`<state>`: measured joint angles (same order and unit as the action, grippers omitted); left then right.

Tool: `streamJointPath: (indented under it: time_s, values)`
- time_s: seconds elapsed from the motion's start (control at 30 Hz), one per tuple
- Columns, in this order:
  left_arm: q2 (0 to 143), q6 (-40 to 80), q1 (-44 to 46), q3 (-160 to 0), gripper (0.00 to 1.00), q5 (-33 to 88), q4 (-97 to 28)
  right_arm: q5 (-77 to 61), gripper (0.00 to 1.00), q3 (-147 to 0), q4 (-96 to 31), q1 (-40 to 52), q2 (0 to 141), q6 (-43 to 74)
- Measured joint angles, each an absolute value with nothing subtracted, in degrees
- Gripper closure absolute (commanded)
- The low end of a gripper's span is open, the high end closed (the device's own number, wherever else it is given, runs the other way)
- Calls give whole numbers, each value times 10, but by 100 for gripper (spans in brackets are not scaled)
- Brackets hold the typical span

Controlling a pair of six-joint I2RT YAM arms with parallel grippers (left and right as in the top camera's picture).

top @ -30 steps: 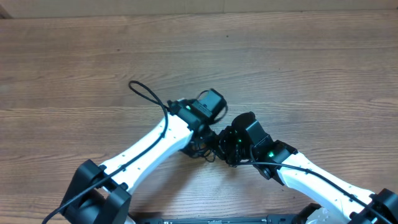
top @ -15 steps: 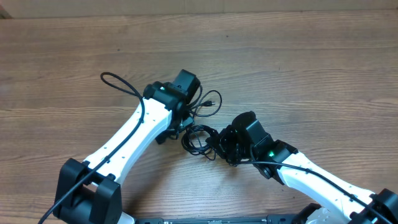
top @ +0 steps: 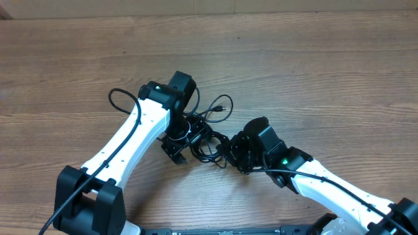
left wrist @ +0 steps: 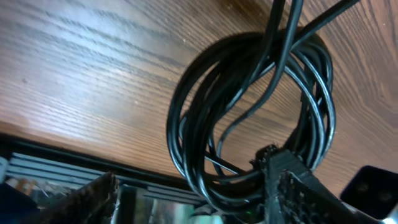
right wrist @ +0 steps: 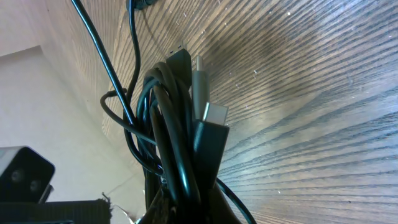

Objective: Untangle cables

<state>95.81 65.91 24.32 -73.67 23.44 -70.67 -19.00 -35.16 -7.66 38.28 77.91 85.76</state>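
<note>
The robot will untangle the cables by pulling the cords apart. The left gripper will first grab the coil's edge opposite the shut right gripper.
The cables are a coil of thin black cords on the wooden table, between my two grippers. One loose strand with a small plug loops out to the coil's upper right. My left gripper stands open at the coil's left edge. In the left wrist view the coil dips between its wide-apart fingers, close to the right one. My right gripper is shut on the coil's right side. The right wrist view shows the bunched cords and a silver plug tip rising from the shut jaws.
The thicker black wire of the left arm arcs over the table to the left of its wrist. The table's near edge and a dark rail show below the coil in the left wrist view. Bare wood surrounds the arms.
My left gripper drew away leftward from the right gripper, opened wide and came down at the coil's left edge. A strand with a plug now lies pulled out to the upper right. The right arm stayed put.
</note>
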Motion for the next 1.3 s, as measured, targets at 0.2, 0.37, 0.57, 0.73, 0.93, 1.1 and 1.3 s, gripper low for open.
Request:
streamJointPath:
  time_s: [0.2,0.37,0.57,0.73,0.93,1.1,1.3]
  values:
    - [958,710,254,-737,20,241,-701,-190,96,-352,-77,383,779,858]
    - [958,741,271,-736,29,242,-701,-190,96,-352,-77,383,779,858]
    - [958,798,285,-733,40,225,-697,-191,96,-352,-77,383,779,857]
    - [958,828,292,-729,41,205,-686,-191,96,-352,-77,383,779,858]
    - [958,868,315,-708,48,181,-665,-191,96,-352,-76,383,779,857]
    - [958,888,326,-690,70,173,-627,-192,96,-352,-76,383,779,858]
    - [958,901,325,-688,96,156,-614,-187,96,-352,-78,379,779,859]
